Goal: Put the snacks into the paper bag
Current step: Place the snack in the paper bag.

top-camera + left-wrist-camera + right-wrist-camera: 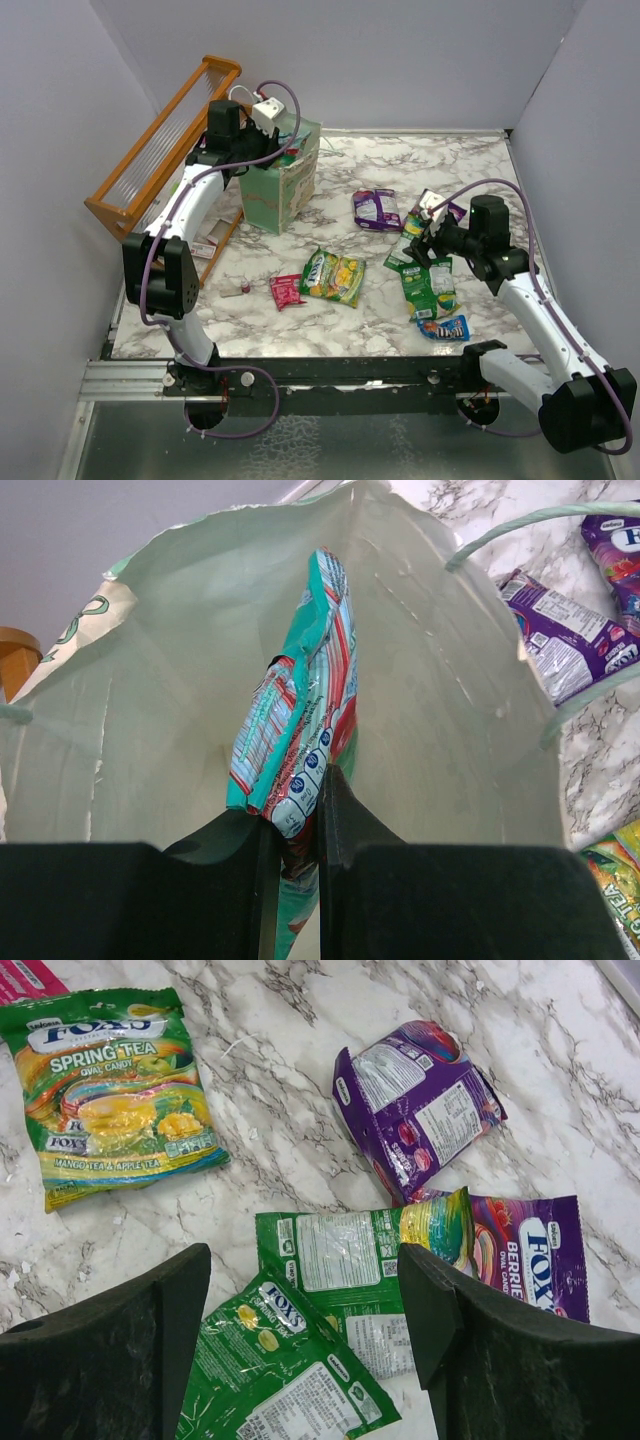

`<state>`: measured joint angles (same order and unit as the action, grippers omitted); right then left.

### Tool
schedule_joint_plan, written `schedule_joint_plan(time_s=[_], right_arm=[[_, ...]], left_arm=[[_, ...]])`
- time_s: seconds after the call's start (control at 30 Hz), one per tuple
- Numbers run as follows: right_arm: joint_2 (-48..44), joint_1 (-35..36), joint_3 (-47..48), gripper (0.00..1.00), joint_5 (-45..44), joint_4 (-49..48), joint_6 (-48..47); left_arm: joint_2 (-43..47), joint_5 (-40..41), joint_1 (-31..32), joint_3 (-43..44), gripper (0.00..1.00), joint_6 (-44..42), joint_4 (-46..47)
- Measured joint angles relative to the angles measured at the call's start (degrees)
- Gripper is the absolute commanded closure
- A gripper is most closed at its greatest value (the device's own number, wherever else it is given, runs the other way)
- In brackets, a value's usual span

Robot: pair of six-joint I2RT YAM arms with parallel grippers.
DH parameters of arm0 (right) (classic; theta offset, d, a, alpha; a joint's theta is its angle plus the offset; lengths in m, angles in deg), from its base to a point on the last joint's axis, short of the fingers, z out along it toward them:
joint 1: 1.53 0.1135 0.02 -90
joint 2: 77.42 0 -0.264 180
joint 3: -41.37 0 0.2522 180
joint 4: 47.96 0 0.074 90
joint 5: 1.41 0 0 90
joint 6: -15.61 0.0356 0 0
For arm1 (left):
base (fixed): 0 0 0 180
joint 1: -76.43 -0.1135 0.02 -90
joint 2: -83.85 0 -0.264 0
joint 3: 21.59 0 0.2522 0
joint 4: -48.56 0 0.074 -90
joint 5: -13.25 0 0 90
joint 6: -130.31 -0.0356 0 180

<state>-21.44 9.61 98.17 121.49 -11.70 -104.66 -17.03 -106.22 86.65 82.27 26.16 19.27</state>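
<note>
The teal and red snack packet hangs inside the paper bag's opening with the bag's sides all around it, so it is time for my left gripper to open.
The mint-green paper bag stands at the back left with its mouth open. My left gripper hangs over that mouth, shut on a teal and red snack packet that hangs down inside the bag. My right gripper is open, a little above two overlapping green packets, touching neither. Beside them lie a purple packet, a berries packet and a yellow-green spring tea packet. On the table I also see a red packet and a blue packet.
An orange slatted rack leans against the left wall, close behind the left arm. A tiny red-capped tube lies next to the red packet. Grey walls close off the back and both sides of the marble table.
</note>
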Motion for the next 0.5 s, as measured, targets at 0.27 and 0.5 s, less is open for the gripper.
schedule_joint_plan(time_s=[0.27,0.5], right_arm=[[0.3,0.0,0.0,0.23,0.0,0.0,0.0],[0.6,0.0,0.0,0.22,0.0,0.0,0.0]], left_arm=[[-1.1,0.6,0.0,2.4,0.68,0.0,-3.1],[-0.6,1.3,0.0,3.5,0.55,-0.6,-3.0]])
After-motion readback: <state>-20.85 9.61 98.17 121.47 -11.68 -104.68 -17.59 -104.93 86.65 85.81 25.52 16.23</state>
